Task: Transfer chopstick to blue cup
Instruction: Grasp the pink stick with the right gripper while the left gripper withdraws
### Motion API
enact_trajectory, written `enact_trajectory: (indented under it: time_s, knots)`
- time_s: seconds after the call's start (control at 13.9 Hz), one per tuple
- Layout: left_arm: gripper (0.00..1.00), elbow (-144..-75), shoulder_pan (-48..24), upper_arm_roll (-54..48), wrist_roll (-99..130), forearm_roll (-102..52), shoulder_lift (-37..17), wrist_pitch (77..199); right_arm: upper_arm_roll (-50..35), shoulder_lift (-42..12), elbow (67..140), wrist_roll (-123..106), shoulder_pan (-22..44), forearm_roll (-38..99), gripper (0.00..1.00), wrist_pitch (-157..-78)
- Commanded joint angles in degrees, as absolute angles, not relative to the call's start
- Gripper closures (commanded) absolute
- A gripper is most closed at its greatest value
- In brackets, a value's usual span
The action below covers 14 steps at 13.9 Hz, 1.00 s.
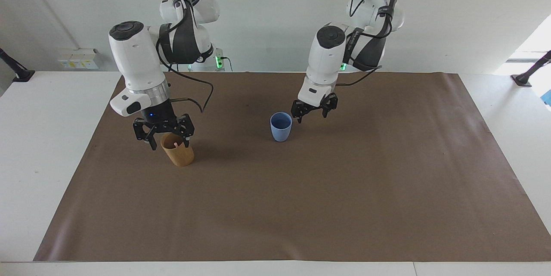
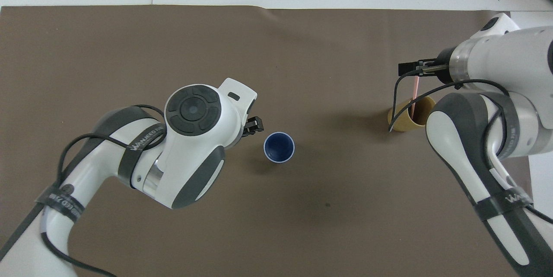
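The pink chopstick needs to go into the blue cup (image 2: pixel 278 147), so the robot's right gripper should next grab the chopstick by its top end (image 2: pixel 417 79).
The blue cup (image 1: pixel 280 127) stands upright on the brown mat; in the overhead view (image 2: pixel 279 147) its inside shows nothing in it. One pink chopstick (image 2: pixel 415 93) stands in the tan cup (image 1: pixel 178 152), and it sticks out well past the rim. My right gripper (image 1: pixel 168 138) is open and well above the tan cup, its fingers astride the chopstick's upper end; it also shows in the overhead view (image 2: pixel 412 71). My left gripper (image 1: pixel 311 114) is open and empty, well above the mat beside the blue cup, toward the left arm's end.
The brown mat (image 1: pixel 344 190) covers most of the white table (image 1: pixel 38 138). The tan cup (image 2: pixel 404 117) stands toward the right arm's end, a little farther from the robots than the blue cup.
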<state>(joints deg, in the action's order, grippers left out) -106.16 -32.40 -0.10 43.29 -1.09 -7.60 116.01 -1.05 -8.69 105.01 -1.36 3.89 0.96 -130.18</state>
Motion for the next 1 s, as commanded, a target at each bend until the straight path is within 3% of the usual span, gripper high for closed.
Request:
enact_trajectory:
  time_s: [0.0,0.22,0.36,0.5,0.57,0.65,0.93]
  knots:
    - [0.0,-107.14,-26.57,-0.62,36.59,-0.18,-2.47,110.94,-1.14,-5.01,108.81,-8.07,3.52,1.93,0.0,-125.2]
    - [0.0,-107.23,-20.32,-0.53,27.63,-0.26,-0.62,107.24,-1.14,-5.27,108.19,-8.35,3.34,1.93,0.0,-124.63]
    - [0.0,-107.4,-15.93,-0.53,21.57,-0.26,-0.35,106.18,-1.14,-5.8,108.02,-8.61,3.25,1.93,0.25,-124.72]
    - [0.0,-107.4,-11.8,-0.44,14.63,-0.26,0.08,104.68,-1.14,-6.5,107.84,-8.35,3.25,1.93,0.4,-127.6]
    - [0.0,-107.4,-9.43,-0.53,11.02,-0.26,0.26,104.5,-1.14,-6.85,107.58,-8.26,3.25,2.02,0.56,-128.4]
    - [0.0,-107.4,-7.58,-0.44,7.51,-0.26,0.35,103.46,-1.14,-7.38,106.53,-7.65,3.16,2.11,0.63,-128.5]
    - [0.0,-106.88,-1.51,-0.44,-2.27,-0.26,2.1,101.87,-1.14,-7.91,106.08,-6.07,3.25,2.02,0.63,-128.85]
